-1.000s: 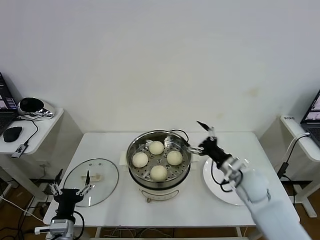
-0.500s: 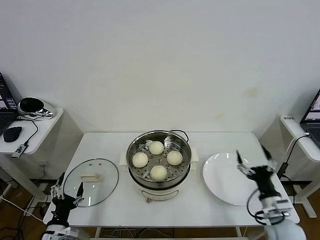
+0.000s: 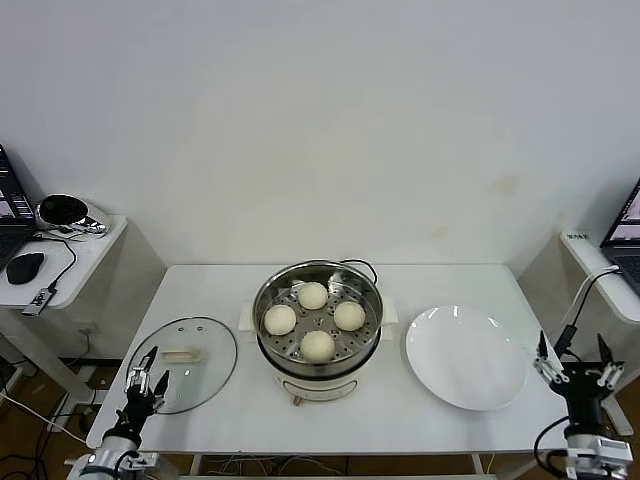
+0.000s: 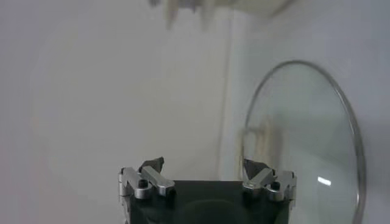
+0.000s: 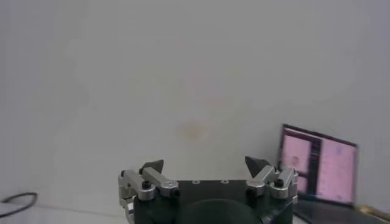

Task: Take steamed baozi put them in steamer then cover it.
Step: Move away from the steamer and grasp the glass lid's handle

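Observation:
The left gripper needs to take hold of the glass cover by its cream handle [image 3: 181, 354] so that it can cover the steamer [image 3: 316, 378] full of baozi.
Several pale steamed baozi [image 3: 318, 345] lie on the perforated tray inside the uncovered steamer [image 3: 316, 378] at the table's middle. To its left the glass cover [image 3: 196, 380] lies flat on the table, cream handle up; the left wrist view shows the cover [image 4: 298, 140] too. My left gripper [image 3: 146, 380] stands open and empty at the table's front left, just before the cover's rim. In its own wrist view the left gripper [image 4: 206, 167] holds nothing. My right gripper [image 3: 574, 360] is open and empty beyond the table's right front corner. The right gripper [image 5: 206, 165] faces the wall.
A flat white plate [image 3: 465, 357] lies right of the steamer. A black cable [image 3: 355, 266] runs behind the pot. Side desks stand left [image 3: 70, 250] and right [image 3: 600, 270] of the table, and a laptop screen [image 5: 319, 173] shows on the right one.
My right arm has drawn back from beside the steamer, passed over the plate and dropped to the right front corner. The left gripper has sunk lower at the front left.

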Action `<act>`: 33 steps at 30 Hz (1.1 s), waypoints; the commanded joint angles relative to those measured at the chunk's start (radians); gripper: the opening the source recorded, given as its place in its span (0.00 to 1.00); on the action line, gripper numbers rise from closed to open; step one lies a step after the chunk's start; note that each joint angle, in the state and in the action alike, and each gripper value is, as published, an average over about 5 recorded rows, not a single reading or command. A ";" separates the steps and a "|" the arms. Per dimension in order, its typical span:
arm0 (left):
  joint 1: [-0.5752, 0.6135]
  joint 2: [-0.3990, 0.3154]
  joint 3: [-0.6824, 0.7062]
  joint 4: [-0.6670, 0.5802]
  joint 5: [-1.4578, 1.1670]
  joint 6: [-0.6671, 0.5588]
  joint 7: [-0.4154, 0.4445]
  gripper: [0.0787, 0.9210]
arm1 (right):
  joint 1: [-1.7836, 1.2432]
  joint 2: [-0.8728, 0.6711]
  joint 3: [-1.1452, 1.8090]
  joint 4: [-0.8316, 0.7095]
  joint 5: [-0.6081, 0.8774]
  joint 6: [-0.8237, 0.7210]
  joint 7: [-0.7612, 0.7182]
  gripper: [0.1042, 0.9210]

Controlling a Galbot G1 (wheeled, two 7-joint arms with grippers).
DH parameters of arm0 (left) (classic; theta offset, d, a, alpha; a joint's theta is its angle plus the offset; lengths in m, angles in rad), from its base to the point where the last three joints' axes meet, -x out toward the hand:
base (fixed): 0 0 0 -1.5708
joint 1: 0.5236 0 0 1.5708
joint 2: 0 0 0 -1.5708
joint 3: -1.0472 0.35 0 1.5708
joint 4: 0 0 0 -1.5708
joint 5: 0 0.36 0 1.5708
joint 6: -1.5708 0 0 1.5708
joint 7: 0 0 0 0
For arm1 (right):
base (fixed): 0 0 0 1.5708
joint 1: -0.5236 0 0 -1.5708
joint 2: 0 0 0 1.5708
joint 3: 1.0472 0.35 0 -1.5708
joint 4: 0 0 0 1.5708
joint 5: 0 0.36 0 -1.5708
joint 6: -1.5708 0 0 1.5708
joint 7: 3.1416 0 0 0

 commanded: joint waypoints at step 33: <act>-0.382 0.011 0.162 0.356 0.080 -0.027 0.029 0.88 | -0.036 0.045 0.059 -0.045 -0.032 0.015 0.010 0.88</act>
